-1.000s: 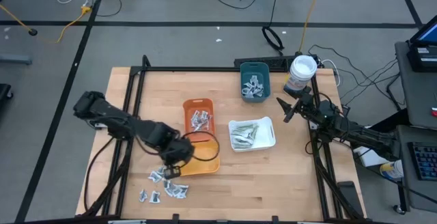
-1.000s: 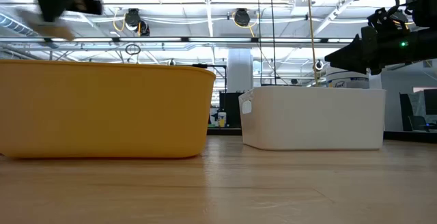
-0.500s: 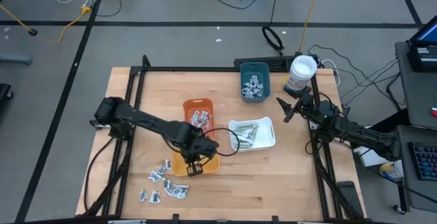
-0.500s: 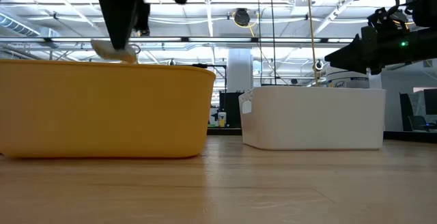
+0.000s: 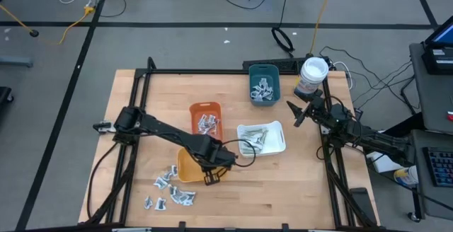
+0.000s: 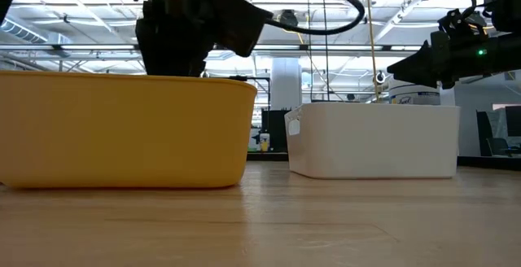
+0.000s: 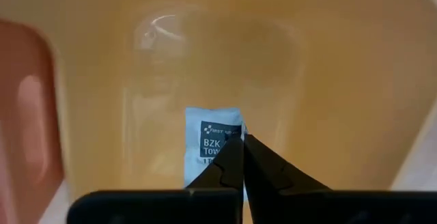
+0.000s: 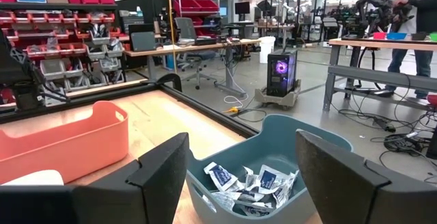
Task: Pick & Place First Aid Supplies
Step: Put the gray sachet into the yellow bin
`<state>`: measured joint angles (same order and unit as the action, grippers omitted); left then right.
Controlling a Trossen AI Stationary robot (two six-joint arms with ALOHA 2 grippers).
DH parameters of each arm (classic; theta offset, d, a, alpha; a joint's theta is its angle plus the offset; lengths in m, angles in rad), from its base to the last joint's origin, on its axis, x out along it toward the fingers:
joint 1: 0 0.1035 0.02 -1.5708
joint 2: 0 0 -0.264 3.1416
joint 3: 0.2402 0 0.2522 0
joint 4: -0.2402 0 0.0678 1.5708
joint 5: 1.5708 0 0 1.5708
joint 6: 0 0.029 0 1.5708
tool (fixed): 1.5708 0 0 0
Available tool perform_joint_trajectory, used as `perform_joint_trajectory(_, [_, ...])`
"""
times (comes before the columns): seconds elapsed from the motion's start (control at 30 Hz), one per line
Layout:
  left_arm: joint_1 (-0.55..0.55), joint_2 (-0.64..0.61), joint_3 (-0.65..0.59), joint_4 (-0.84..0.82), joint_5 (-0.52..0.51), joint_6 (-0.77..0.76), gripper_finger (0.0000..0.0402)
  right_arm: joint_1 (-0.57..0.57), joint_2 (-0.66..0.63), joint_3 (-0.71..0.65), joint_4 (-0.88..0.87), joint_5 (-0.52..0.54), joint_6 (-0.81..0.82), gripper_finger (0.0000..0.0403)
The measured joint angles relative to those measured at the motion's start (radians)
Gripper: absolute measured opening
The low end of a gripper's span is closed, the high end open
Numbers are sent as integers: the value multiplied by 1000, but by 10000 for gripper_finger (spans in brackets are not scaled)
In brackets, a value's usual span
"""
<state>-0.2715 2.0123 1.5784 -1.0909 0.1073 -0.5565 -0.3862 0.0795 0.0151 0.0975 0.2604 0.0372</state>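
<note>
The white sachet (image 7: 213, 142) hangs over the yellow tray's bottom inside both sides of the tray and would come to rest there. My left gripper opens now.
My left gripper (image 7: 240, 157) points down inside the yellow tray (image 5: 185, 163), shut on a white sachet (image 7: 213, 142) with a blue mark. In the low view the left gripper (image 6: 173, 51) dips behind the yellow tray's rim (image 6: 122, 80), which hides the sachet. More first aid supplies lie loose on the table (image 5: 171, 187) and in the orange tray (image 5: 206, 121), the white tray (image 5: 259, 138) and the teal tray (image 5: 264, 85). My right gripper (image 5: 293, 114) waits open and level at the table's right side, facing the teal tray (image 8: 273, 149). My left gripper pinches the sachet between its two fingertips at one edge, beside the blue mark (image 7: 217, 146). The fingers come from above, pointing down. The sachet shows its flat face over the yellow tray's floor (image 7: 307, 80); whether it touches that floor I cannot tell.
A white tub with a blue label (image 5: 312, 76) stands at the far right corner. The orange tray's rim (image 7: 27, 115) lies right beside the yellow tray. A dark frame (image 5: 141, 83) runs around the tabletop. Bare wood (image 5: 283, 189) lies toward the near right.
My left gripper, shut on the sachet, has travelled from near the loose pile toward the table's right edge and sunk down into the yellow tray. In the low view the sachet has dropped behind the tray's rim.
</note>
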Motion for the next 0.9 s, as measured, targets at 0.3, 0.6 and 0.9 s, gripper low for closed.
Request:
perform_joint_trajectory(0.3, [16, -1, 0, 5, 23, -49, 120, 0, 0, 0, 0, 0, 0, 263])
perform_joint_trajectory(0.6, [37, -49, 0, -9, 23, -251, 270, 0, 0, 0, 0, 0, 0, 263])
perform_joint_trajectory(0.9, [67, -121, -6, -15, 11, -552, 309, 0, 0, 0, 0, 0, 0, 263])
